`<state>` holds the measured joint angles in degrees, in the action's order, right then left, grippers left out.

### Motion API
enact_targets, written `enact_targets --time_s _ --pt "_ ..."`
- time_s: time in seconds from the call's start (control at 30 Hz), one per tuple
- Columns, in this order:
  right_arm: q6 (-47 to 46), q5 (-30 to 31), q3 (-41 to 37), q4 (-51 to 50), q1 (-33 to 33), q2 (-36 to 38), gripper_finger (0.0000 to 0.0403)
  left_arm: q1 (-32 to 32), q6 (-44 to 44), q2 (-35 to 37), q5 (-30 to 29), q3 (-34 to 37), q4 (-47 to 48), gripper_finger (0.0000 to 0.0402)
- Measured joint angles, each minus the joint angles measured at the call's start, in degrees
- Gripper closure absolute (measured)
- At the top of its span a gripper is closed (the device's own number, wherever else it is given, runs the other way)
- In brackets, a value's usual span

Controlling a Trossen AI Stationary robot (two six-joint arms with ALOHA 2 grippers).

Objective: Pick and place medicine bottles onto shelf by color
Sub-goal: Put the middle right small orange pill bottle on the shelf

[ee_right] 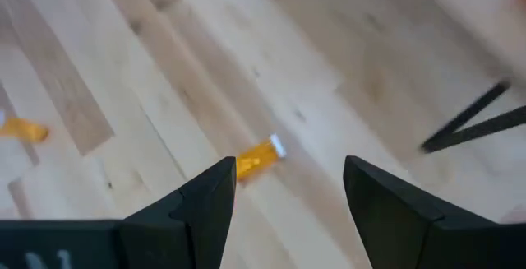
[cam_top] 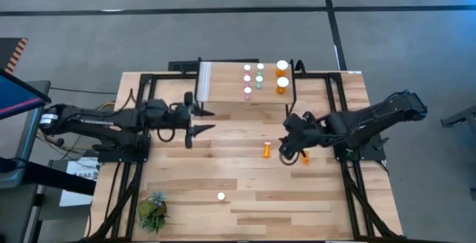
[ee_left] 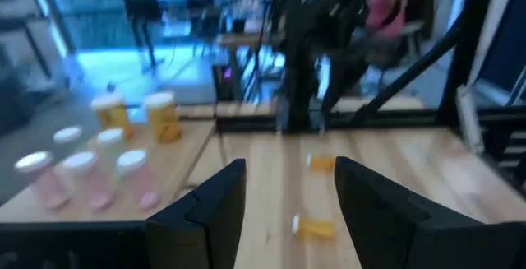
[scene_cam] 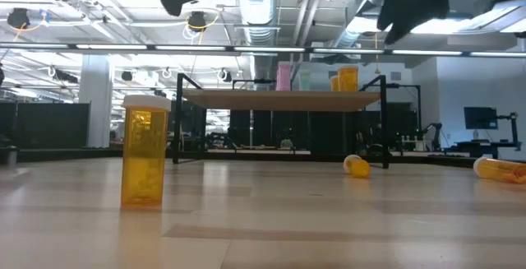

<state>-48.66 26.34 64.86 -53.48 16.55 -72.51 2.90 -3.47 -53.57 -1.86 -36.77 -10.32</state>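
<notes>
The small orange bottle's white cap (ee_right: pixel 278 146) should stay free to be taken, so my right gripper should reach the lying bottle and grab its lower body (ee_right: pixel 246 166).
The shelf (cam_top: pixel 223 87) stands at the table's far middle and bears pink (cam_top: pixel 248 91), teal (cam_top: pixel 259 82) and two larger orange medicine bottles (cam_top: pixel 282 84), all upright. Two small orange bottles lie on their sides on the tabletop, one (cam_top: pixel 267 150) beside my right gripper (cam_top: pixel 286 152) and one (cam_top: pixel 305 158) under its arm. Another orange bottle (scene_cam: pixel 144 154) stands upright near the front edge. My right gripper (ee_right: pixel 288 195) is open above the table, with a lying orange bottle (ee_right: pixel 259 155) just beyond its fingertips. My left gripper (cam_top: pixel 207 120) is open and level, in front of the shelf's left end.
A small green plant (cam_top: pixel 152 212) sits at the near left corner. Black frame bars (cam_top: pixel 297 87) run along the shelf's sides and the table's left and right edges. Bare wood lies between the two arms and toward the near right.
</notes>
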Motion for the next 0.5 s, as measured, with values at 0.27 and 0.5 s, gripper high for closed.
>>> enact_targets --time_s 0.27,0.5 --pt "-6.15 -11.25 -5.98 1.3 -3.0 -6.13 0.0154 -1.03 -1.18 0.46 -3.49 7.21 -10.63 0.0226" --pt "-19.33 -11.65 -16.05 0.36 0.87 -0.96 0.0154 -1.03 -1.57 0.34 -3.55 7.3 -7.98 0.0226"
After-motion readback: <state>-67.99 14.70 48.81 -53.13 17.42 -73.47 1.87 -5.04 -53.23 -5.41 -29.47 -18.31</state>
